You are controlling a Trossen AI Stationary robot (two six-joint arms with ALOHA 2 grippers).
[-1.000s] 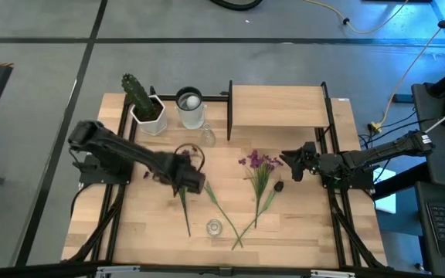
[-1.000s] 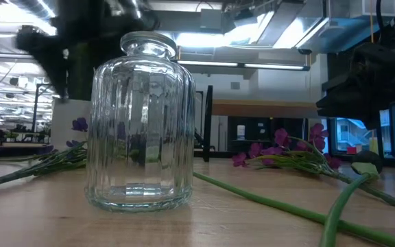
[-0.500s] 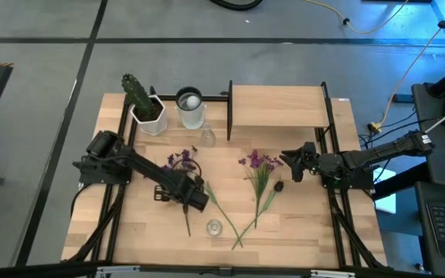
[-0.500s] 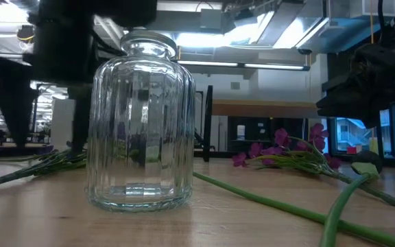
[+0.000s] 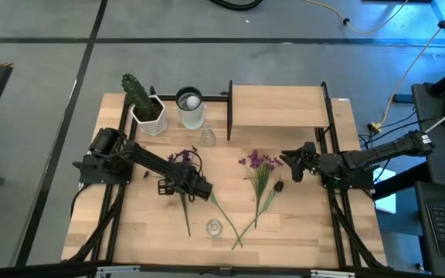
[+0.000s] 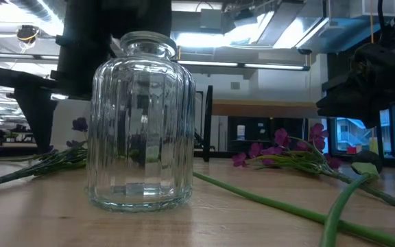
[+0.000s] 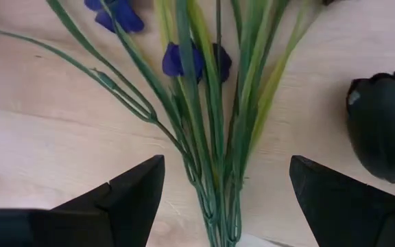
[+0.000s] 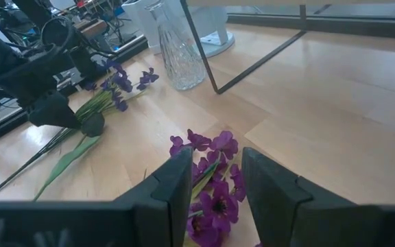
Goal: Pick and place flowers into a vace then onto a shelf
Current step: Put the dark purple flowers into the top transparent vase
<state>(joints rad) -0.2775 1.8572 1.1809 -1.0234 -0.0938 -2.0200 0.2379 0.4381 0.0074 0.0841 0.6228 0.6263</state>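
The darker violet bunch of flowers should stand in the slim glass vase [image 5: 208,137], so my left gripper should next grab the bunch by its green stems.
The darker violet bunch [image 5: 181,160] lies on the table left of centre, its stems [image 7: 211,144] running toward the near edge. My left gripper [image 5: 195,188] is low over those stems and open; its fingers [image 7: 132,195] stand on either side of them without touching. The pinker bunch [image 5: 259,164] lies right of centre. My right gripper [image 5: 293,164] hovers open beside its blooms [image 8: 214,147]. A ribbed glass jar [image 6: 139,120] stands near the table's near edge [image 5: 214,227]. The shelf [image 5: 276,105] stands at the far edge.
A cactus in a white pot [image 5: 144,103], a white container with a dark rim [image 5: 190,108] and a slim glass vase [image 5: 207,137] stand at the far left, next to the shelf's black posts [image 5: 229,99]. A dark rounded thing [image 7: 386,127] lies beside the violet stems.
My left arm has folded down and brought its gripper lower over the violet bunch's stems, shifting a little toward the near edge. The violet blooms, hidden under the arm a second ago, now show. The right arm and both bunches have kept still.
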